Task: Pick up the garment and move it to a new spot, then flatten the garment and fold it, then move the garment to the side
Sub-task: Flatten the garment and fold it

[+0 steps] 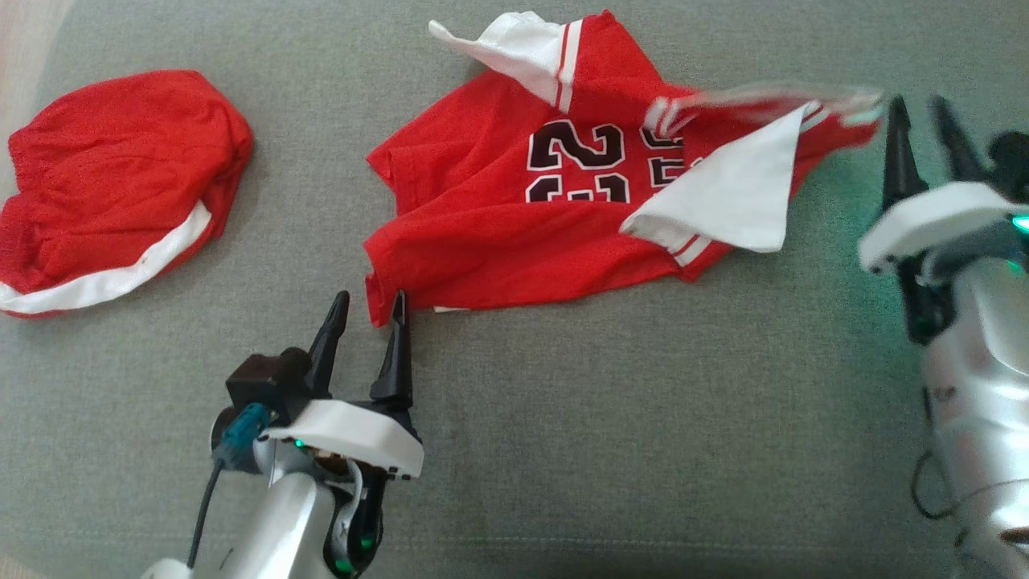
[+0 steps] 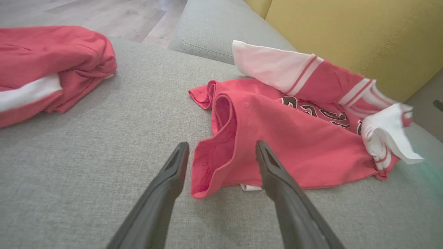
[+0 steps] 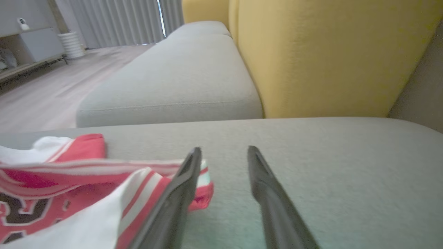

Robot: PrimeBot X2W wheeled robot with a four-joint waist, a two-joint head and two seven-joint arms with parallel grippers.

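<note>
The white sleeve flap stands up in a loose edge over the rumpled jersey [image 1: 521,217], so the robot's right gripper will next grab the jersey by that flap's edge [image 1: 793,135].
The garment [image 1: 498,233] is a red jersey with white sleeves and black numbers, lying rumpled on the grey sofa seat [image 1: 643,418]. My left gripper [image 1: 371,299] stands open at its near left corner. In the left wrist view that hem corner [image 2: 207,173] lies between the fingers of the left gripper [image 2: 221,145]. My right gripper [image 1: 916,103] is open at the jersey's far right end, where a striped edge [image 1: 764,96] shows blurred just left of the fingers. In the right wrist view the garment [image 3: 52,173] lies left of the right gripper [image 3: 225,149], with nothing between its fingers.
A second red cloth with a white band [image 1: 112,185] lies bunched at the seat's left, apart from the jersey. A yellow back cushion [image 3: 328,52] rises behind the seat. Wooden floor [image 2: 104,14] shows beyond the seat's edge.
</note>
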